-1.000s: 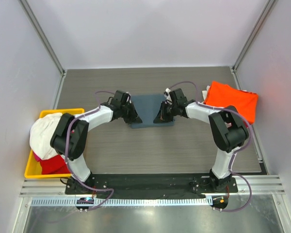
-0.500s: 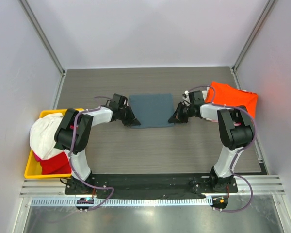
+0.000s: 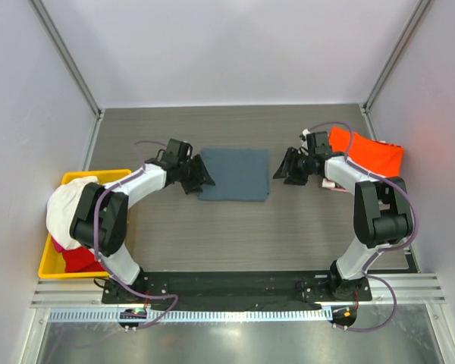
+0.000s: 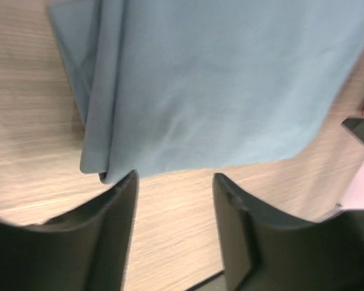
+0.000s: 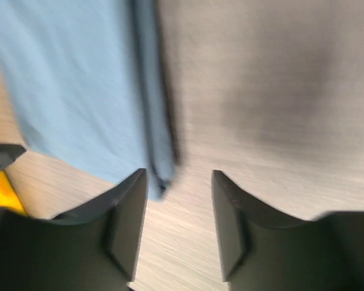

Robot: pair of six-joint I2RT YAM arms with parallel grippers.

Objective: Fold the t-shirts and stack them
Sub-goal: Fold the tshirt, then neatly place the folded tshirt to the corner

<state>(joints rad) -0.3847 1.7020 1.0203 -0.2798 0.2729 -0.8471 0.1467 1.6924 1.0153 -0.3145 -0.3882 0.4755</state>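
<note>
My right gripper grabs the folded slate blue-grey t-shirt's far corner on the orange t-shirt's side (image 3: 266,152) next, to stack the slate blue-grey t-shirt flat.
A slate blue-grey t-shirt (image 3: 234,174) lies folded into a flat rectangle at the table's middle; it also fills much of the left wrist view (image 4: 212,85) and the upper left of the right wrist view (image 5: 79,91). My left gripper (image 3: 199,174) is open just off its left edge, with only bare table between the jaws (image 4: 175,182). My right gripper (image 3: 282,168) is open just off its right edge, holding nothing (image 5: 179,179). A folded orange t-shirt (image 3: 364,155) lies at the right, behind the right arm. White (image 3: 67,208) and red (image 3: 83,258) t-shirts sit in the bin.
A yellow plastic bin (image 3: 51,263) stands at the table's left edge with clothes heaped in it. White walls with metal corner posts enclose the table on three sides. The arm bases sit on a black rail at the near edge.
Both grippers have opened, let go of the blue-grey shirt and drawn outward off its left and right edges. The shirt now lies flat and about as wide as a second ago.
</note>
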